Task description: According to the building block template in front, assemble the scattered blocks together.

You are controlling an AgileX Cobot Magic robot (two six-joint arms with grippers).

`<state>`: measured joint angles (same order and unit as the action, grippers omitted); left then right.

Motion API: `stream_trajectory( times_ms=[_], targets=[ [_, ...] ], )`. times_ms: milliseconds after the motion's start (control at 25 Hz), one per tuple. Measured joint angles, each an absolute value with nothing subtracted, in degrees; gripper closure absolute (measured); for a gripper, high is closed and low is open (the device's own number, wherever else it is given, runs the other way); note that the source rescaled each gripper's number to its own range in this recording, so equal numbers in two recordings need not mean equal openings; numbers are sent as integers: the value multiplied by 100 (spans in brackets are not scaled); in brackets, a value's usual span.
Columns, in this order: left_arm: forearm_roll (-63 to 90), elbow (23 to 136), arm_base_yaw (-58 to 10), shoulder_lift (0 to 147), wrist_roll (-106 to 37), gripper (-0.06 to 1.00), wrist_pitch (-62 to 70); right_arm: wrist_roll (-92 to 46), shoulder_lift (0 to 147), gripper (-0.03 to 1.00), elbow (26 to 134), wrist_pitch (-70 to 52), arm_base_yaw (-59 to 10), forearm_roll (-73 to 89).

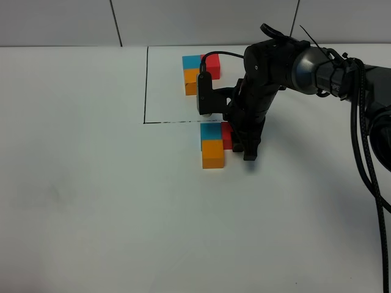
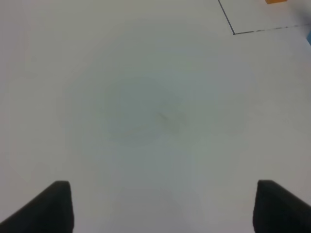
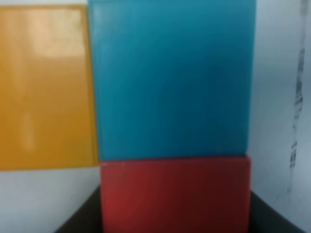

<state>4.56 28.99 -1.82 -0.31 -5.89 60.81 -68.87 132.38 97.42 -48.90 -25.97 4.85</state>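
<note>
The red block (image 1: 227, 135) (image 3: 175, 194) meets the table, its sides flush with the teal-blue block's, and would remain there if I opened now, so it is time for my right gripper to release it.
The building block template (image 1: 201, 70) is an L of small blue, red and orange cubes inside a thin black frame (image 1: 146, 85) at the back. Just in front of the frame line, the teal-blue block (image 1: 211, 131) touches the orange block (image 1: 213, 154) in front of it and the red block (image 1: 227, 135) to its right. My right gripper (image 1: 242, 146) is shut on the red block (image 3: 175, 194), which presses against the teal-blue block (image 3: 172, 80); the orange block (image 3: 46, 87) lies beside it. My left gripper (image 2: 167, 208) is open and empty over bare table.
The white table (image 1: 91, 183) runs wide to the left and front. The right arm (image 1: 287, 61) and its cables (image 1: 366, 140) cross the right side. The frame's corner (image 2: 234, 33) shows in the left wrist view.
</note>
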Motion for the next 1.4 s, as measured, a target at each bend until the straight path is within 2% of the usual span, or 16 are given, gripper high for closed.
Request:
stream_trajectory(
  times_ms=[120, 240, 400, 640, 760, 840, 1200, 1400],
  targets=[
    [456, 2899, -182, -31, -589, 18, 6081, -6895, 13238, 93, 9742, -4890, -2597, 485],
    [456, 2899, -182, -31, -589, 18, 6081, -6914, 13238, 85, 9742, -4865, -2597, 480],
    [456, 2899, -182, -31, -589, 18, 6081, -6935, 13231, 63, 9746, -4778, -2597, 443],
    [456, 2899, -182, -31, -579, 18, 6081, -6875, 13146, 24, 9727, -4818, -2629, 297],
    [456, 2899, -182, -31, -579, 18, 6081, -6711, 13074, 14, 9665, -4992, -2646, 86],
    [456, 2899, -182, -31, -579, 18, 6081, -6596, 12992, 11, 9639, -5172, -2646, -65],
    [456, 2899, -182, -31, -584, 18, 6081, -6075, 12521, 11, 9639, -5478, -2584, -193],
    [456, 2899, -182, -31, -584, 18, 6081, -5258, 12400, 11, 9639, -5279, -2237, -156]
  ],
)
